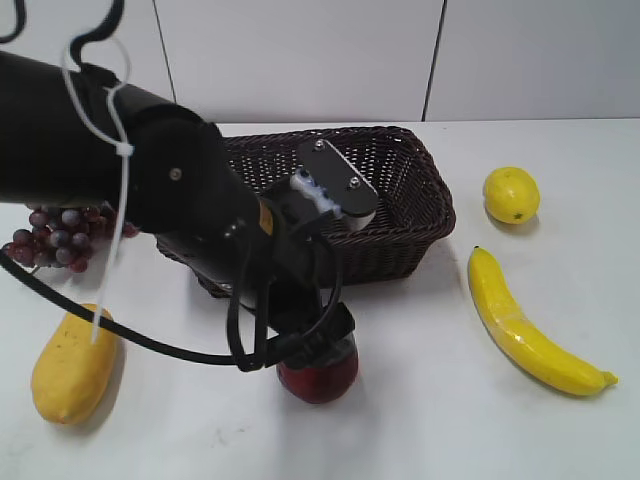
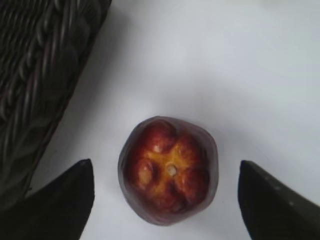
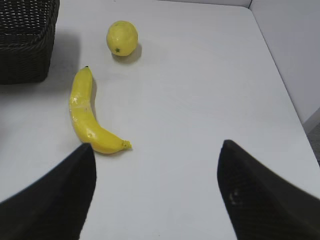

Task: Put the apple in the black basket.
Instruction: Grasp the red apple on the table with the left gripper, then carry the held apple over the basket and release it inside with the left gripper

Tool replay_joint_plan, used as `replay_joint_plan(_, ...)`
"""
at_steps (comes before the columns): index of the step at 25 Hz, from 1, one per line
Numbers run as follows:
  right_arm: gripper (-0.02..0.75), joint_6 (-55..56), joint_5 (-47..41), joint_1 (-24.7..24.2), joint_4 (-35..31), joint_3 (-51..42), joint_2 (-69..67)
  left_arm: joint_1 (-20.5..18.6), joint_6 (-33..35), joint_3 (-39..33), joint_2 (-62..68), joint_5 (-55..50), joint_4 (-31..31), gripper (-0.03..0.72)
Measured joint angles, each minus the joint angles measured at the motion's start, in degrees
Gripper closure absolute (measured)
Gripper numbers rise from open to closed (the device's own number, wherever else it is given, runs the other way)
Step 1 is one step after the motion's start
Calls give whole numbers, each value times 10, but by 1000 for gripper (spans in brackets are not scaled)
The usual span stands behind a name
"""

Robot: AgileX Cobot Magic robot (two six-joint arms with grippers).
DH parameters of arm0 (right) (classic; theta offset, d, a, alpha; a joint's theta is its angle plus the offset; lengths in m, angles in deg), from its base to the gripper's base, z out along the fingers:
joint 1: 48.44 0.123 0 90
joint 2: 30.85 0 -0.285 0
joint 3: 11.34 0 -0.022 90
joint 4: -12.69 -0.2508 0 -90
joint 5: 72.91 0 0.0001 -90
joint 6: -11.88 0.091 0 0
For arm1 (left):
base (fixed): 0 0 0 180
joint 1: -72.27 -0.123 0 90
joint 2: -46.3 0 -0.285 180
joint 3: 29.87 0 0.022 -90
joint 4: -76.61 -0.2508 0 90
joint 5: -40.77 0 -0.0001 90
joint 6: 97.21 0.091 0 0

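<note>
I should next pick up the dark red apple [image 1: 320, 378] by its round sides with my left gripper, to put it in the black basket [image 1: 415, 215].
The dark red apple [image 2: 168, 170] stands on the white table with its yellow-orange dimpled top facing up. My left gripper [image 2: 165, 172] is open, one finger on each side of the apple, not touching it. In the exterior view the apple [image 1: 320, 378] peeks out under the left arm, just in front of the black basket [image 1: 415, 215]. The basket's woven wall [image 2: 40, 85] fills the left of the left wrist view. My right gripper [image 3: 156, 155] is open and empty over bare table; it does not show in the exterior view.
A banana [image 1: 525, 325] and a lemon [image 1: 511, 194] lie right of the basket; they also show in the right wrist view, banana [image 3: 87, 117] and lemon [image 3: 122, 38]. A grape bunch [image 1: 62, 232] and a yellow mango [image 1: 73, 365] lie at the left.
</note>
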Motion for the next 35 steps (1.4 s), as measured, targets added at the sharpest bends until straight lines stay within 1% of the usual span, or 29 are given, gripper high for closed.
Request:
replay_joint_plan(6,167,0,0,0,0,0,0,0,0,1,43,17,-22,-4)
replay_joint_plan(10,167,0,0,0,0,0,0,0,0,1,57,24,-24,-1)
replay_joint_plan(12,167,0,0,0,0,0,0,0,0,1,61,26,-24,24)
replay_joint_plan(15,167,0,0,0,0,0,0,0,0,1,61,27,-25,87)
replay_joint_plan(19,167,0,0,0,0,0,0,0,0,2,57,12,-26,103)
replay_joint_plan(23,167,0,0,0,0,0,0,0,0,2,18,-17,-17,106)
replay_joint_plan(27,167,0,0,0,0,0,0,0,0,4,-66,-28,-2,107)
replay_joint_plan(31,167,0,0,0,0,0,0,-4,0,45,-135,-30,-13,108)
replay_joint_plan(33,167,0,0,0,0,0,0,-18,0,85,-141,-30,-18,109)
replay_joint_plan(35,167,0,0,0,0,0,0,-47,0,124,-134,-31,-19,109)
